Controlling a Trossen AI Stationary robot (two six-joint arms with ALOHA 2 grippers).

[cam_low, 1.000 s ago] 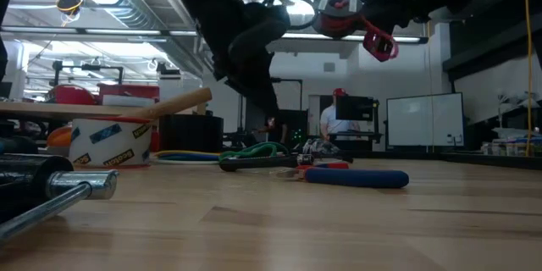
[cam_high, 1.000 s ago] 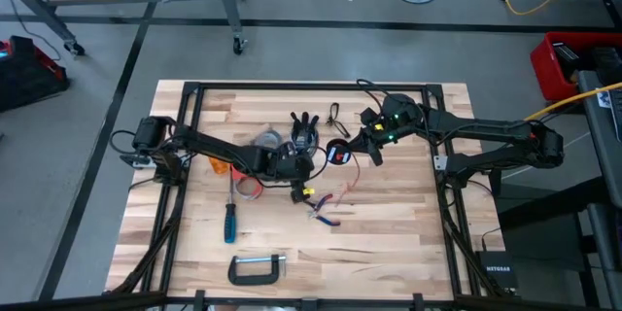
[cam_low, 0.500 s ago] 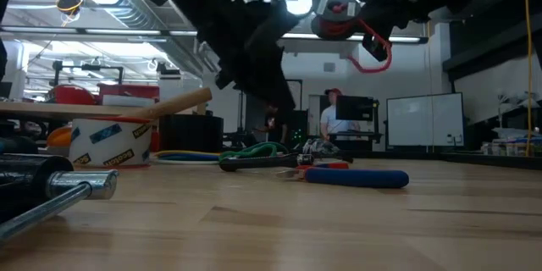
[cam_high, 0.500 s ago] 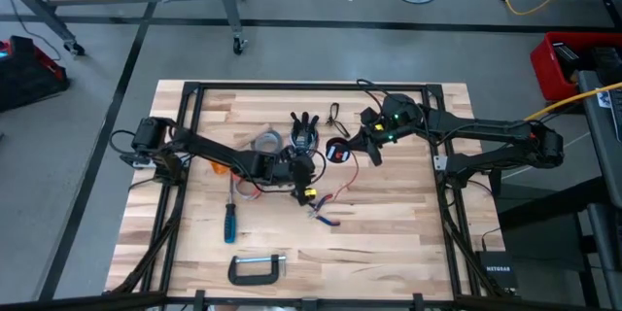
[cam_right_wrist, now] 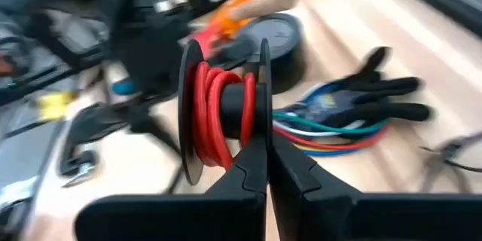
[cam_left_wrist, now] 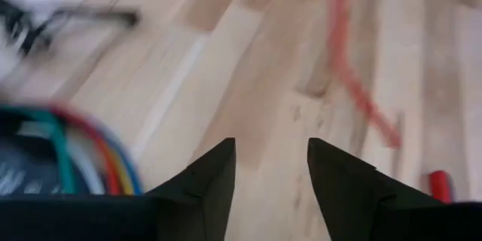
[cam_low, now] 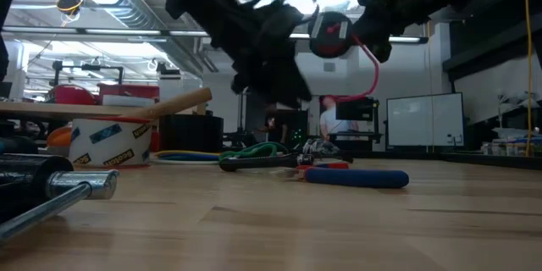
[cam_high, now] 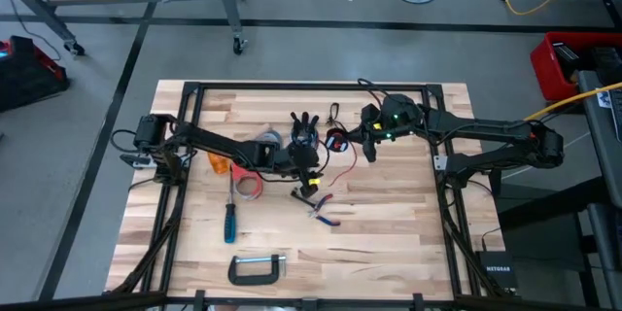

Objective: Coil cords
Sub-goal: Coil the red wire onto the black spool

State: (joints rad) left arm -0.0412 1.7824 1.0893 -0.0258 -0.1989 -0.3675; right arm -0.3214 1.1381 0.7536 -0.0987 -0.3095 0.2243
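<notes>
The red cord should be grabbed by its loose end next by my left gripper, so the rest of the cord can be coiled around the black spool.
A black spool point(cam_right_wrist: 226, 105) wound with red cord hangs over the table's middle, with my right gripper point(cam_right_wrist: 269, 158) shut on it; in the high view the spool point(cam_high: 337, 141) sits left of that gripper point(cam_high: 369, 144). A loose length of the red cord point(cam_low: 373, 76) droops from the spool and runs on over the wood point(cam_left_wrist: 354, 83). A thin black cord point(cam_high: 333, 113) lies on the table farther back. My left gripper point(cam_left_wrist: 271, 166) hovers open next to the black glove point(cam_high: 304, 131), nothing between its fingers. My right gripper pinches one flange of the spool at its rim point(cam_right_wrist: 263, 124) between its two fingers. The spool is lifted clear of the table with its axle level. The wound cord stays on the spool and its free length hangs slack below.
A glove lies on coloured wires point(cam_right_wrist: 331, 132). A grey tape roll point(cam_high: 267, 141), a blue screwdriver point(cam_high: 230, 222), red-handled pliers point(cam_high: 321, 212) and a C-clamp point(cam_high: 258, 269) lie around the middle and near side. A black frame point(cam_high: 311, 87) borders the table.
My left gripper has moved a little toward the far right, closer to the glove and spool. My right gripper has carried the spool slightly toward the far edge. The red cord's loose loop now hangs lower beneath the spool than before.
</notes>
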